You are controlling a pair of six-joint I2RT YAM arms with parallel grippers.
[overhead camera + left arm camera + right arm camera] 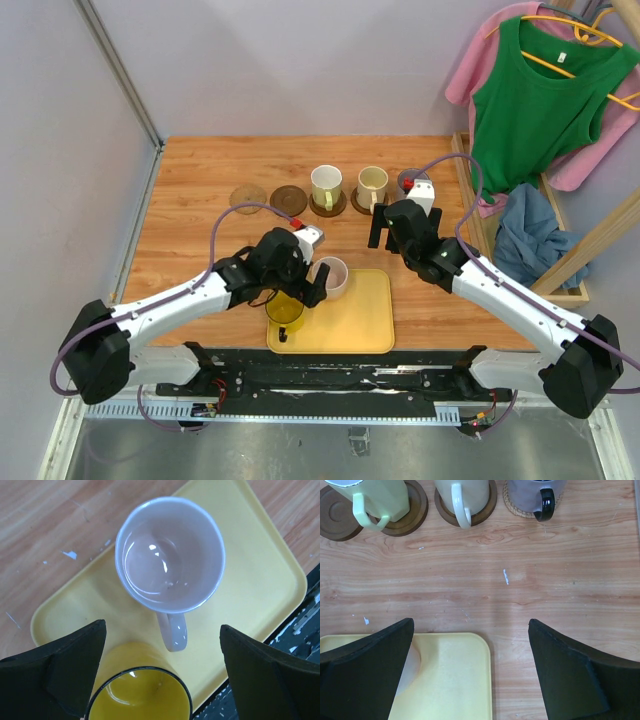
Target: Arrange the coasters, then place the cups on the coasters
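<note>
My left gripper grabs the pink cup's handle [174,633] next, which keeps the pink cup's base free for the dark brown coaster.
On the yellow tray [370,322] stand a pale pink cup [332,274] and a translucent yellow cup [285,312]. My left gripper [297,290] hangs open over them; the yellow cup [139,696] sits between its fingers, close to the left one, with the pink cup [170,560] just beyond. At the back, a green-white cup [375,500], a cream cup [462,492] and a grey-purple cup [535,489] each stand on a coaster. One tan coaster [248,196] and one dark brown coaster [288,198] lie bare. My right gripper [470,670] is open over the tray's corner, holding nothing.
A wooden rack [560,262] with a blue cloth [525,235] and hanging green [540,100] and pink shirts stands at the right. Grey walls close the table's left and back. The arm bases sit along the near edge.
</note>
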